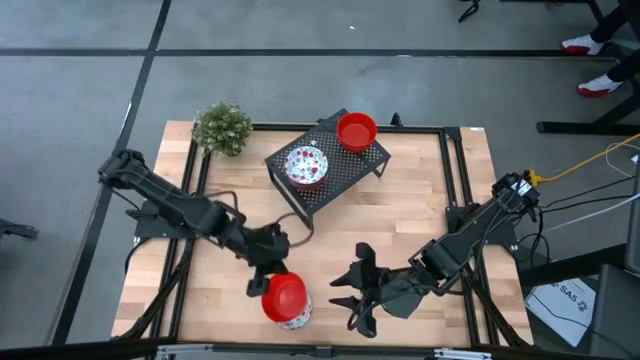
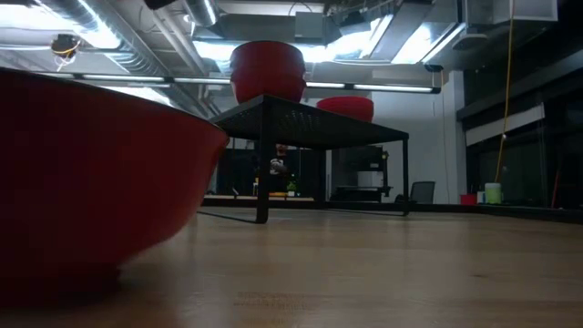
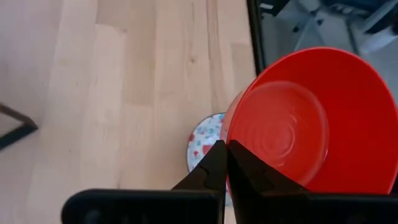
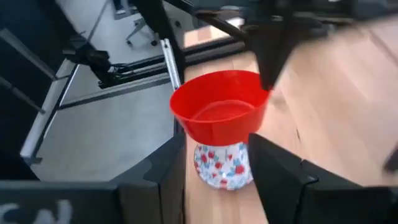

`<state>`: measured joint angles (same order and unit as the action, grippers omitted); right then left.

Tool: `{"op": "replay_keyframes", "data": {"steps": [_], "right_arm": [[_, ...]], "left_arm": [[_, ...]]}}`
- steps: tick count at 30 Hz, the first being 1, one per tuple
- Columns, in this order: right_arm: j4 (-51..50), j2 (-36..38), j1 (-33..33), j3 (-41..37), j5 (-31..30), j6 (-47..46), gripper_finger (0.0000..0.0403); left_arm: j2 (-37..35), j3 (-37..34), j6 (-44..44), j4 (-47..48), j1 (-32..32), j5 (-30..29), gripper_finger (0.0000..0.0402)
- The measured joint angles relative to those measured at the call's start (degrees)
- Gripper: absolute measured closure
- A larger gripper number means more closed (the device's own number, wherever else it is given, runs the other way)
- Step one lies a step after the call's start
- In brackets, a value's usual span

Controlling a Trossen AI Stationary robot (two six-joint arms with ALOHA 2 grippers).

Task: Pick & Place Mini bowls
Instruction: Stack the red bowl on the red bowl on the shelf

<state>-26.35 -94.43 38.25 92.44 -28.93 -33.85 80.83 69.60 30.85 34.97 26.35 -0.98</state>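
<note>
The red bowl will go on to the black mesh rack [image 1: 340,175], so my right gripper will next grab it by its rim [image 1: 303,292].
A plain red mini bowl [image 1: 285,296] sits over a white, red-flowered mini bowl [image 1: 297,318] near the table's near edge. My left gripper [image 1: 270,272] is shut on the red bowl. In the right wrist view the red bowl [image 4: 217,112] stands tilted on top of the flowered bowl [image 4: 222,165]; I cannot tell whether they touch. My right gripper [image 1: 350,295] is open, just right of the pair, touching nothing. Another flowered bowl [image 1: 306,165] and another red bowl [image 1: 356,131] stand on the black mesh rack [image 1: 340,175]. My left gripper [image 3: 225,158] pinches the red bowl's rim [image 3: 239,134], one finger inside the bowl and one outside. The fingers come slanting down from the table's far left side. The bowl is tilted over the flowered bowl [image 3: 204,140], off the table.
A small green potted plant [image 1: 222,127] stands at the table's far left corner. The rack takes up the far middle. Bare wood [image 1: 400,220] lies between the rack and my right arm. The red bowl [image 2: 91,173] fills the left of the low view.
</note>
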Motion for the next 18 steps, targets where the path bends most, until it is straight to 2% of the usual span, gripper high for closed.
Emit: {"op": "replay_keyframes", "data": {"steps": [9, 13, 15, 18], "right_arm": [[12.78, -0.05, -2.92, 0.00, 0.61, 22.17, 0.0232], [15.06, -0.02, -4.57, 0.00, 0.70, 28.78, 0.0232], [15.30, -0.02, -5.73, 0.00, 2.65, 30.15, 0.0232], [15.25, -0.02, -8.30, 0.00, 9.97, 30.84, 0.0232]], "left_arm": [[-3.86, 0.00, 5.83, 1.24, -6.32, 17.84, 0.0399], [-4.01, 0.00, 7.81, 1.36, -8.88, 25.07, 0.0399], [-4.01, -0.01, 8.72, 1.34, -10.04, 27.76, 0.0399], [-4.01, -0.02, 9.86, 1.34, -12.03, 31.42, 0.0399]]}}
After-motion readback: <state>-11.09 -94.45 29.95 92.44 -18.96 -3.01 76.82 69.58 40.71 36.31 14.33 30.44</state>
